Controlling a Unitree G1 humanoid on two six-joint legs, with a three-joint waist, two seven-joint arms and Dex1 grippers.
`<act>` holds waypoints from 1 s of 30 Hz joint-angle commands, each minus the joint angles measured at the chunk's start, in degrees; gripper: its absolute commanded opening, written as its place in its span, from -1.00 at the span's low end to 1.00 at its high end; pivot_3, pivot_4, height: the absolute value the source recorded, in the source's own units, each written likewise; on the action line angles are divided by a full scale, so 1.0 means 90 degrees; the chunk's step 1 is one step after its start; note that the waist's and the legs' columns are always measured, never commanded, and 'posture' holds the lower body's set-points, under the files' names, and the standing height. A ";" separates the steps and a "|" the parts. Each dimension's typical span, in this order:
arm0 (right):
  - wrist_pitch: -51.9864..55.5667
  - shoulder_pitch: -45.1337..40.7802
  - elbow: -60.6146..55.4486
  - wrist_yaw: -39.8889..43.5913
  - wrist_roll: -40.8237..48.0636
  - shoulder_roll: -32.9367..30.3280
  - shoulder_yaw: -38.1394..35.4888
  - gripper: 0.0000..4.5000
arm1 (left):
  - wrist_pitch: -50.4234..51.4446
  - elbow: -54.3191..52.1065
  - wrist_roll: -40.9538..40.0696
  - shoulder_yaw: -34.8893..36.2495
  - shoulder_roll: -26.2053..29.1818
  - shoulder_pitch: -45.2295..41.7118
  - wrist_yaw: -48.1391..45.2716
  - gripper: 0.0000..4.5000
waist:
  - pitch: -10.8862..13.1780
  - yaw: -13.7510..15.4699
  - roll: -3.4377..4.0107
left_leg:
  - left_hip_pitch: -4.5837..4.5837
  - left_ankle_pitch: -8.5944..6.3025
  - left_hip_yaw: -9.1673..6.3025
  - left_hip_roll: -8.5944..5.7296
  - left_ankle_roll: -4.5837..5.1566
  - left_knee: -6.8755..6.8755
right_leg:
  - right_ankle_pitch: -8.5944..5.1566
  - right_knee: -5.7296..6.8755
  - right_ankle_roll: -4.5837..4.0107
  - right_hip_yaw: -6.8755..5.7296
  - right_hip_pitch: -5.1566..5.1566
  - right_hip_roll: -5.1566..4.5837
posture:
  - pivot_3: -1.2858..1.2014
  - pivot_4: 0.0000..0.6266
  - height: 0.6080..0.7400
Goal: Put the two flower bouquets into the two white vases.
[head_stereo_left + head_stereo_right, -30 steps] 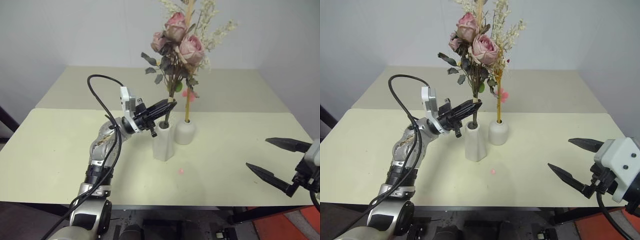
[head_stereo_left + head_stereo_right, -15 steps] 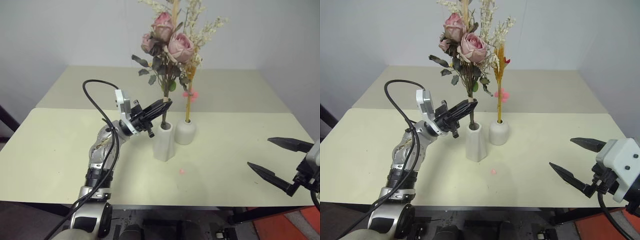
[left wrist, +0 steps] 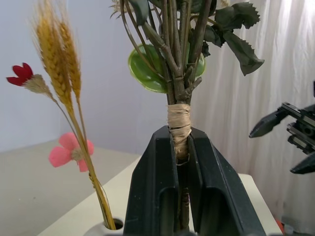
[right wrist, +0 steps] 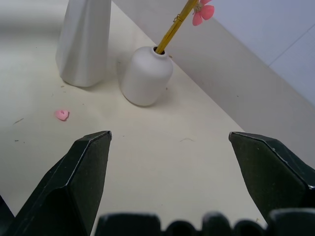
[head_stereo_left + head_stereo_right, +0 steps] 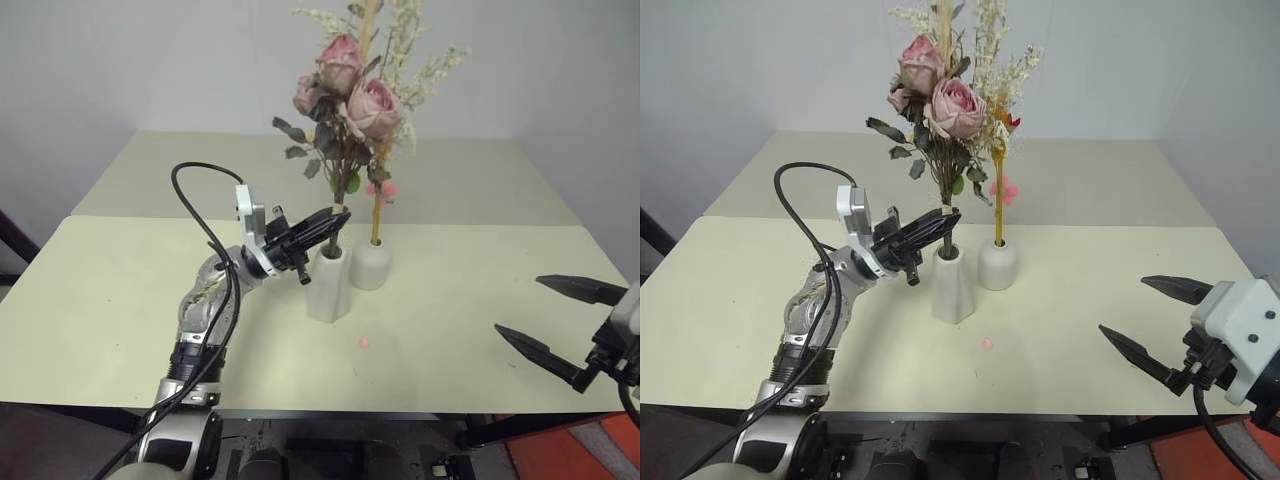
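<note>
The rose bouquet's lower stems stand inside the opening of the taller angular white vase and the bouquet would stay there, so it is time for my left gripper to open now.
The rose bouquet, with dusty-pink roses, green leaves and pale sprigs, stands upright with its stems in the mouth of the taller angular white vase. My left gripper is shut on the twine-bound stems just above that mouth. The slim golden-yellow bouquet with small pink and red blossoms stands in the shorter rounded white vase beside it. Far off at the table's right front, my right gripper hangs open, holding nothing.
A tiny loose pink petal lies on the pale table in front of the vases. A second table stands behind, against the white wall.
The rose bouquet swayed left and back right while held. My left gripper drew slightly back and down with it. The right arm stayed still.
</note>
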 commanded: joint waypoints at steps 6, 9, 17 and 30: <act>-0.0195 -0.0073 -0.0005 -0.0049 -0.0061 0.0002 0.0009 1.00 | -0.0052 -0.0093 0.0020 -0.0028 0.0024 -0.0063 -0.0011 -0.98 | 0.0000 0.0008 0.0000 | 0.0001 0.0000 0.0000 0.0000 0.0000 0.0000 | 0.0000 -0.0002 0.0000 -0.0001 -0.0001 0.0000 | 0.03 -0.52 1.00; -0.0201 -0.0064 -0.0009 -0.0038 -0.0061 0.0014 -0.0002 1.00 | 0.0002 -0.0066 0.0021 -0.0038 0.0040 -0.0062 0.0002 -0.55 | 0.0000 0.0008 0.0000 | 0.0000 0.0000 0.0000 0.0000 0.0001 0.0000 | 0.0001 -0.0002 -0.0001 -0.0001 -0.0001 0.0000 | 0.03 -0.52 1.00; -0.0184 -0.0007 0.0000 0.0056 0.0008 -0.0005 -0.0132 1.00 | -0.0119 -0.0179 0.0250 -0.0164 0.0566 0.0032 -0.0493 0.60 | 0.0000 0.0004 0.0000 | 0.0002 0.0000 0.0001 0.0000 0.0001 -0.0001 | -0.0001 -0.0002 0.0000 -0.0001 -0.0001 0.0000 | 0.03 -0.52 1.00; -0.0185 0.0115 0.0138 0.0269 0.0090 0.0004 -0.0394 1.00 | -0.0347 -0.0701 0.0379 0.0693 0.2658 0.0748 -0.1183 0.99 | 0.0000 -0.0024 0.0001 | 0.0016 -0.0001 0.0003 0.0007 0.0001 -0.0005 | -0.0010 0.0000 0.0011 -0.0002 -0.0005 0.0001 | 0.03 -0.52 1.00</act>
